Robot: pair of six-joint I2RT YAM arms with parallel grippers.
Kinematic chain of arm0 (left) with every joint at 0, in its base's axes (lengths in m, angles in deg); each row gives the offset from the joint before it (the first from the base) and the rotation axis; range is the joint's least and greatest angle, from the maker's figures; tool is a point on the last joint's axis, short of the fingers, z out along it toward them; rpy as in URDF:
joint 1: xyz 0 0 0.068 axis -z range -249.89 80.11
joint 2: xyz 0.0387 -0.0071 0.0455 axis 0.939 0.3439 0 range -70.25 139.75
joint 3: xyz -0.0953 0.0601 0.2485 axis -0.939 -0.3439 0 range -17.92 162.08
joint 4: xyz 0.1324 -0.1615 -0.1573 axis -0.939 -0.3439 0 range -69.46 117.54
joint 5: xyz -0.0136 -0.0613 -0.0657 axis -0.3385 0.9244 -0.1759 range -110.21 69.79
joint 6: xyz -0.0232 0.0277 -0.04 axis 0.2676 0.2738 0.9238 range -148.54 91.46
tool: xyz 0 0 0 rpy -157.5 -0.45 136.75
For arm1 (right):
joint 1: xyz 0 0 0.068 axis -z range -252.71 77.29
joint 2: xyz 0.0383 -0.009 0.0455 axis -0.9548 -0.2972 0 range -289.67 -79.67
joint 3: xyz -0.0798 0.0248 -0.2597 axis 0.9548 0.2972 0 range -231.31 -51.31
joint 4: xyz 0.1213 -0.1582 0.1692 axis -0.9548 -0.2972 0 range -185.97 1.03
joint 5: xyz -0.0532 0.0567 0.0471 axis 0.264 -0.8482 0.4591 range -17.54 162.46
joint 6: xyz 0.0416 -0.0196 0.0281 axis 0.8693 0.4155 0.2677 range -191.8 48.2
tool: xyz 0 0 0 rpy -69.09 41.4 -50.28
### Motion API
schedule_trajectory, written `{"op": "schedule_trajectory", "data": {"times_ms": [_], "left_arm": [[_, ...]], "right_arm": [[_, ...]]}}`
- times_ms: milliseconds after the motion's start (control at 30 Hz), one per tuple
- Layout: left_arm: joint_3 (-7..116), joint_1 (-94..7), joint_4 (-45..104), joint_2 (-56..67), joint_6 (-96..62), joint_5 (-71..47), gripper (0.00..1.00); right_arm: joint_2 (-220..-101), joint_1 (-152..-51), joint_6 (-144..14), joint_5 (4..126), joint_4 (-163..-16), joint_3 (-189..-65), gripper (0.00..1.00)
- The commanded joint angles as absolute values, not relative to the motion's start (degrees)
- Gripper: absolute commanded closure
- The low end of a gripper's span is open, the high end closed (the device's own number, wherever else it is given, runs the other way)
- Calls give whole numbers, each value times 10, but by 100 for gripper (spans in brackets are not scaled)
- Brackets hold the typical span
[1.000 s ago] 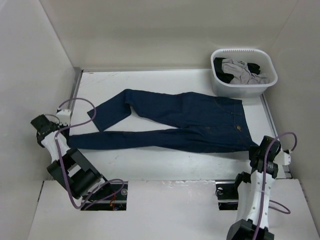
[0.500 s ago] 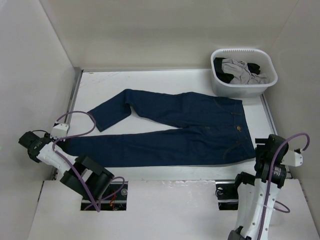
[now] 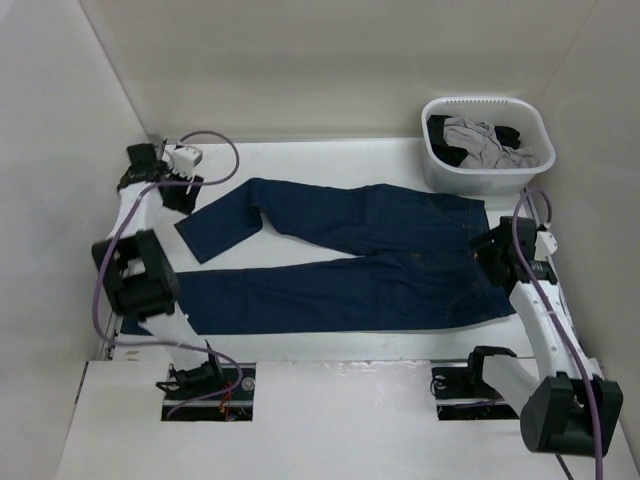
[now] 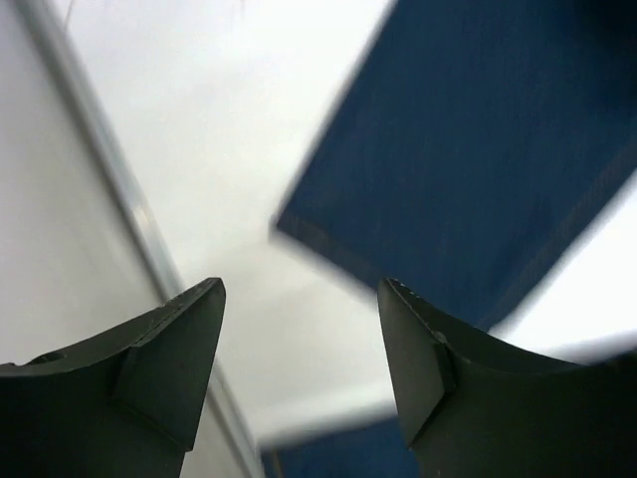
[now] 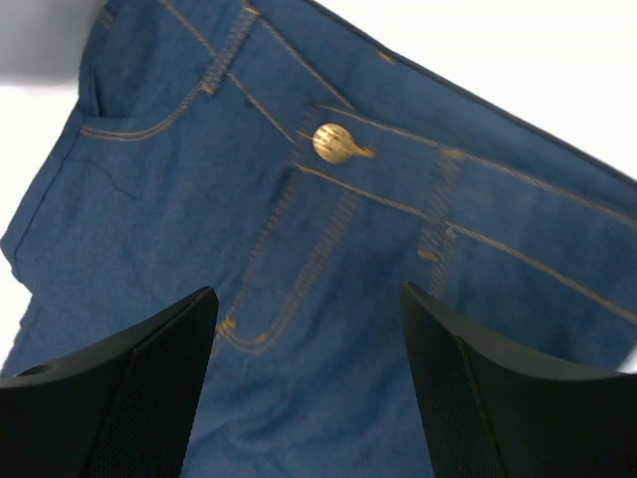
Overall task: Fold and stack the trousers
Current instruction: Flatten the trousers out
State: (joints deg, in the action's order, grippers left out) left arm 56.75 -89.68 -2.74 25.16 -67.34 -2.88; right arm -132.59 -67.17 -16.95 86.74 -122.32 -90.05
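Note:
My left gripper grabs the bent leg by its hem (image 3: pixel 187 238) next, to draw the far leg of the trousers straight for folding.
The dark navy trousers (image 3: pixel 380 255) lie flat on the white table, waist to the right and legs to the left. The far leg bends toward the front, its hem near the left. My left gripper (image 3: pixel 180 192) hovers open just beyond that hem; in the left wrist view the gripper (image 4: pixel 299 289) has only bare table between its fingers, with the trousers' blue hem (image 4: pixel 498 149) ahead to the right. My right gripper (image 3: pixel 490 250) stands open above the waist. In the right wrist view the gripper (image 5: pixel 309 294) hangs over the trousers' fly (image 5: pixel 328 259), below the brass button (image 5: pixel 333 142), gripping nothing.
A white basket (image 3: pixel 480 182) holding grey and black garments (image 3: pixel 485 140) stands at the back right, close to the waistband. White walls close in the table on the left, back and right. A metal rail (image 4: pixel 119 179) runs along the left edge.
Both grippers opened and left the trousers' near edge. The left arm swung to the far-left hem of the bent leg. The right arm moved up over the waistband.

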Motion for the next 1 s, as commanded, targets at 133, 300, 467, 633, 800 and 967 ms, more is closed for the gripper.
{"op": "schedule_trajectory", "data": {"times_ms": [133,300,467,633,800,967], "left_arm": [[788,-863,-123,484,-567,-116,42],[751,-870,-149,492,-629,-132,41],[747,-860,-96,542,-649,-252,41],[727,-831,-95,548,-688,-243,70],[714,-863,-53,524,-725,-286,100],[694,-914,21,468,-793,-316,100]], "right_arm": [[-1414,-655,-262,827,-1110,-967,20],[-1459,-647,-254,820,-1123,-962,0],[-1524,-685,-232,843,-1140,-967,0],[-1581,-725,-131,839,-1176,-968,0],[-1582,-761,14,858,-1210,-926,14],[-1611,-790,54,837,-1266,-905,87]]}}
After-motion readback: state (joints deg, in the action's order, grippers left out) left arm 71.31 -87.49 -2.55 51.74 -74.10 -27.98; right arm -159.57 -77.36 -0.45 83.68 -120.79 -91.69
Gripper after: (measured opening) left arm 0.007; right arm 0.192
